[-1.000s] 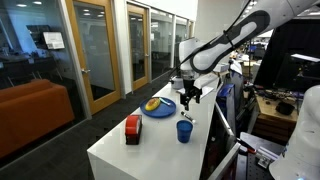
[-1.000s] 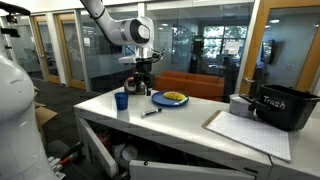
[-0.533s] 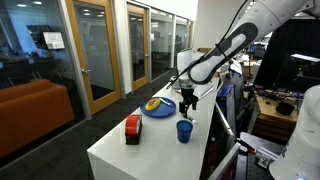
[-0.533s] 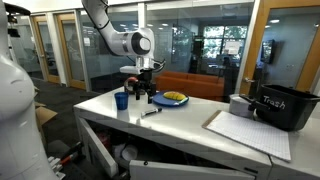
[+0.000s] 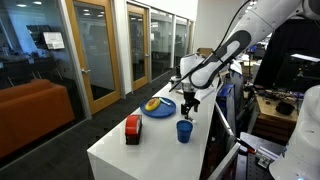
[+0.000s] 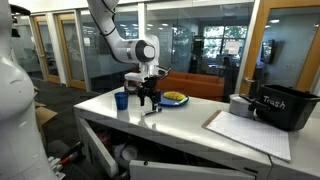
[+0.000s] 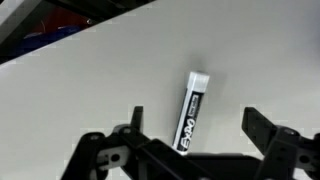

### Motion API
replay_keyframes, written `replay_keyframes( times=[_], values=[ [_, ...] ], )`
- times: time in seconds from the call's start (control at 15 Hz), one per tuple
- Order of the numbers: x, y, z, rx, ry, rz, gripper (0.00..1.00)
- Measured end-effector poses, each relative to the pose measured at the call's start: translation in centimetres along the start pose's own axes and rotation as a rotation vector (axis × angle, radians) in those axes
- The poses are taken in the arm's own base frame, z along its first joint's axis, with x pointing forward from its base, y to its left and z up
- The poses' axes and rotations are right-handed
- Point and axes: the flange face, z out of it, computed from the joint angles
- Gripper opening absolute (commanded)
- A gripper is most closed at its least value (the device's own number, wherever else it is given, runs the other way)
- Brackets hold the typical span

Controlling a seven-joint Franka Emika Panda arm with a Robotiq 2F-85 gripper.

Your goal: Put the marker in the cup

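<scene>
My fingers on either side are above the marker [image 7: 192,108] in an exterior view. My gripper isn't ready to close on the marker yet and needs to first come down.
The marker [image 7: 192,108], dark with a white label and pale end, lies flat on the white table; it also shows in an exterior view [image 6: 151,112]. My gripper [image 7: 198,120] is open and hangs just above the marker, one finger on each side, not touching it. The gripper shows in both exterior views [image 5: 189,104] [image 6: 150,100]. The blue cup [image 5: 184,131] [image 6: 121,100] stands upright and empty on the table, a short way from the gripper.
A flat blue plate [image 5: 158,108] [image 6: 172,99] with yellow food sits beside the gripper. A red-and-black block [image 5: 132,128] stands near the cup. A black trash bin [image 6: 278,108] and a paper sheet [image 6: 250,130] lie further along the table.
The gripper has come down and moved slightly sideways to just above the marker. The marker and the cup have not moved.
</scene>
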Motion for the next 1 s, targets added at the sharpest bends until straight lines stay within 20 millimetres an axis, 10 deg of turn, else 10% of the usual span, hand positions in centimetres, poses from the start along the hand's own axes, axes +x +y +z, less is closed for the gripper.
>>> replay_keyframes(
  times=[0.8, 0.87, 1.0],
  values=[
    [0.2, 1.1, 2.3, 0.003, 0.002, 0.03, 1.0],
    [0.2, 1.1, 2.5, 0.003, 0.001, 0.029, 0.75],
    [0.2, 1.0, 2.8, 0.003, 0.0, 0.029, 0.66]
  ],
)
